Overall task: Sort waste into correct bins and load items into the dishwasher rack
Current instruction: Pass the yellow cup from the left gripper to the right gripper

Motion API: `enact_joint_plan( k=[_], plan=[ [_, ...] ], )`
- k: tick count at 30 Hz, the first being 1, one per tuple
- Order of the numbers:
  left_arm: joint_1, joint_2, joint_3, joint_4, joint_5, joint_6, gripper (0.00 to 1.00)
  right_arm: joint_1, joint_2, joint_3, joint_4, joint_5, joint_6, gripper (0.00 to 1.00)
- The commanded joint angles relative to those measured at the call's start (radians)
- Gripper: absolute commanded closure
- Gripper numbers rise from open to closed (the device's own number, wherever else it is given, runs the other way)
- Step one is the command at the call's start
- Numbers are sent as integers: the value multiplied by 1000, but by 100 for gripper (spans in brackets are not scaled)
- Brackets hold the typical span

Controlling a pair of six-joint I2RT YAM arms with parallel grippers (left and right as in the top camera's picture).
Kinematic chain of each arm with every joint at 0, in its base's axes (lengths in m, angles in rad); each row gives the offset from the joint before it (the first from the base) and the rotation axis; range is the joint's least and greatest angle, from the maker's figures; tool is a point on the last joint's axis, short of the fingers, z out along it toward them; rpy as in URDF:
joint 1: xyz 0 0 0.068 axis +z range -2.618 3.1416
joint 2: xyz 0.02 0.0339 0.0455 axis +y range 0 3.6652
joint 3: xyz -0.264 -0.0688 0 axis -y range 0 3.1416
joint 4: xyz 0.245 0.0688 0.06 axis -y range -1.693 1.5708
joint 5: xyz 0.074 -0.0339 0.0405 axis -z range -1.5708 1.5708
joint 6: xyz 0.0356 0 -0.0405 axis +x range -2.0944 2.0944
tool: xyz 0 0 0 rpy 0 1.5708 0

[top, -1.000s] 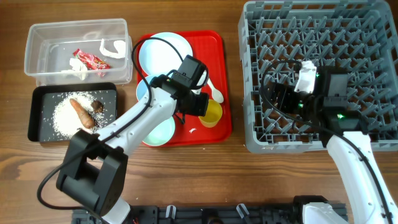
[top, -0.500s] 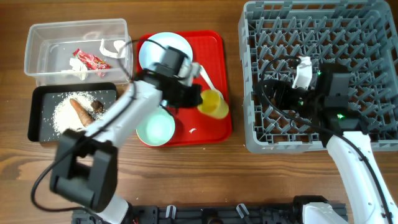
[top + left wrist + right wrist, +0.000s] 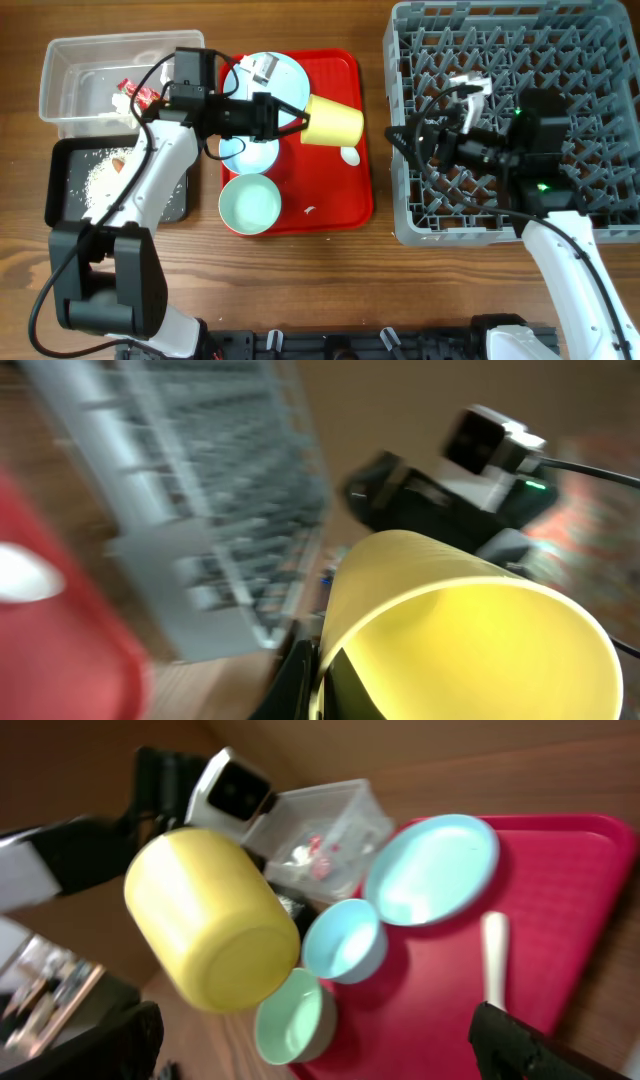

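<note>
The yellow cup should go rim-first into the dishwasher rack [image 3: 520,40], so the robot's right gripper next needs to grab it across its outer side at the cup's base end [image 3: 352,126].
My left gripper [image 3: 298,118] is shut on the rim of the small yellow cup [image 3: 334,120], one finger [image 3: 297,678] outside the wall and the other inside. The cup [image 3: 470,630] hangs on its side above the red tray [image 3: 335,195], base toward the dishwasher rack [image 3: 520,40]. My right gripper [image 3: 432,140] is open over the rack's left part, facing the cup [image 3: 210,920]. On the tray are the pale blue plate [image 3: 432,870], whitish-blue bowl [image 3: 345,940], mint-green bowl [image 3: 250,203] and white spoon [image 3: 350,155]. A white paper scrap [image 3: 310,210] lies near the tray's front.
The clear tub [image 3: 100,70] at the back left holds the red wrapper [image 3: 135,92] and white scraps. In front of it the black tray [image 3: 65,200] holds rice [image 3: 100,178] and the carrot-like stick, partly hidden by my left arm. Bare wooden table [image 3: 330,280] lies in front.
My left gripper has lifted the yellow cup off the red tray and tipped it on its side, its arm swinging back. The right gripper has turned and reached left toward the cup.
</note>
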Motion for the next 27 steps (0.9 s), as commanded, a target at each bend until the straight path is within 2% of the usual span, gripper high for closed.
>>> enact_joint_plan(
  k=[1,10,16,20,27],
  plan=[
    [6,-25,2,9,189,-9,96,72,8,23,66,-59,5,0],
    [5,-25,2,8,189,-24,96,184,8,23,204,-84,5,2],
    [5,-25,2,8,189,-24,96,242,10,23,257,-97,23,9],
    [-6,-25,2,8,189,-24,96,279,34,23,303,-96,24,9],
    [-28,-25,2,9,189,-23,96,292,101,23,377,-116,76,24]
  ],
)
